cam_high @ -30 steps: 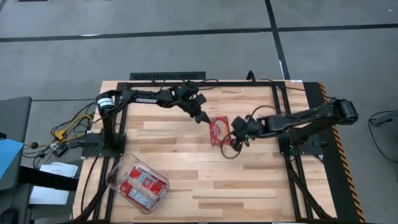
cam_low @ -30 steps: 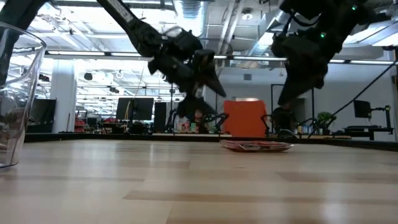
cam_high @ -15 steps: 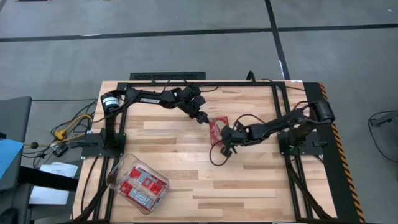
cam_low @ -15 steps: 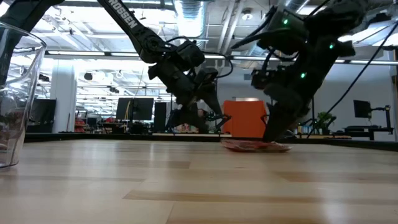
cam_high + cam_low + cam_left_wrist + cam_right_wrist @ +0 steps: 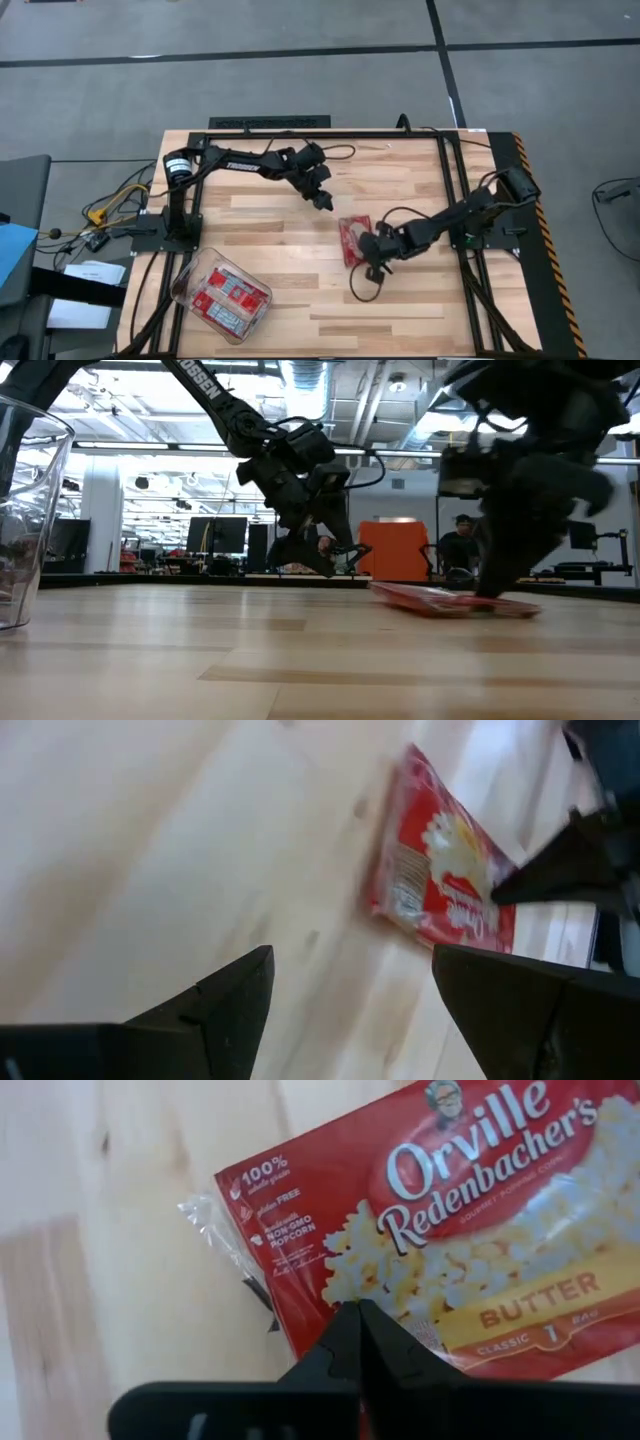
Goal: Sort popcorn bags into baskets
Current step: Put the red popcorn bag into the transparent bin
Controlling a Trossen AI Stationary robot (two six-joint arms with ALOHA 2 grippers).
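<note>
The red popcorn bag should go into the clear basket, so my left gripper will next grab the bag by its barcode end to sort it there.
One red popcorn bag lies flat on the wooden table, picture side up; it also shows in the right wrist view and the left wrist view. My right gripper is shut, with its tips down on this bag. My left gripper is open and empty, above the table just beyond the bag's far end. The clear basket stands near the table's near left corner and holds several red bags. My right gripper presses its shut fingertips down on the bag's printed front, near one edge and close to a corner. The fingers come from above, slanting in from the table's right. The bag lies flat on the table under them.
A black cable loop hangs from the right arm over the table, near the bag. The arm bases and black frame rails run along the left and right sides. Bare wood lies between the bag and the basket.
My right gripper has moved toward the table's near edge and come lower, and the bag under it has slid the same way, staying flat on the table. My left gripper has stayed near the table's far middle.
</note>
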